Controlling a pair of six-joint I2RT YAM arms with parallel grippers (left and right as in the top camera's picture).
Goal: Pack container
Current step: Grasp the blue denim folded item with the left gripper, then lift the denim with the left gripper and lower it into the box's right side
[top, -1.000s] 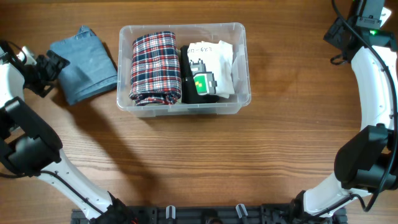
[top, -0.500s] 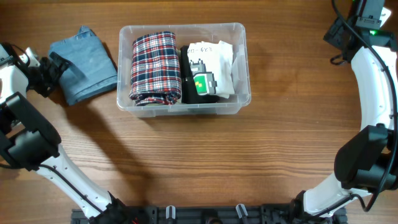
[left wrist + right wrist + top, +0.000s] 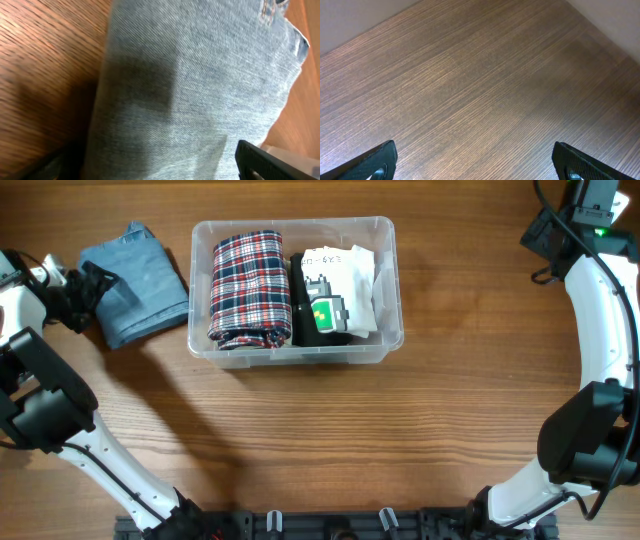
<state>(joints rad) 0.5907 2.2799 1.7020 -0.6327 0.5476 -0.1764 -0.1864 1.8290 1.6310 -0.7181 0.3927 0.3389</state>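
Note:
The left gripper grabs the denim piece [image 3: 145, 278] by its edge farthest from the container next, leaving the rest free to go inside.
The clear container [image 3: 296, 353] stands at the table's back middle. In it lie a folded plaid cloth [image 3: 247, 287] and a black-and-white garment with a green print [image 3: 335, 292]. Left of the container, on the table, lies a folded blue denim piece [image 3: 145, 278]. My left gripper [image 3: 97, 286] sits at the denim's left edge. In the left wrist view the denim [image 3: 200, 85] fills the middle, with bare wood at the left, and the left gripper [image 3: 160, 170] is open, its jaws wide to either side of the fabric. My right gripper [image 3: 480, 165] is open over bare wood at the far right back corner [image 3: 547, 238].
The wooden table [image 3: 330, 440] stretches in front of the container. A pale wall [image 3: 360, 20] borders the table behind the right gripper. The two arms' white links run along the left and right edges.
My left gripper has slid right, onto the left edge of the denim piece. The right arm has not moved.

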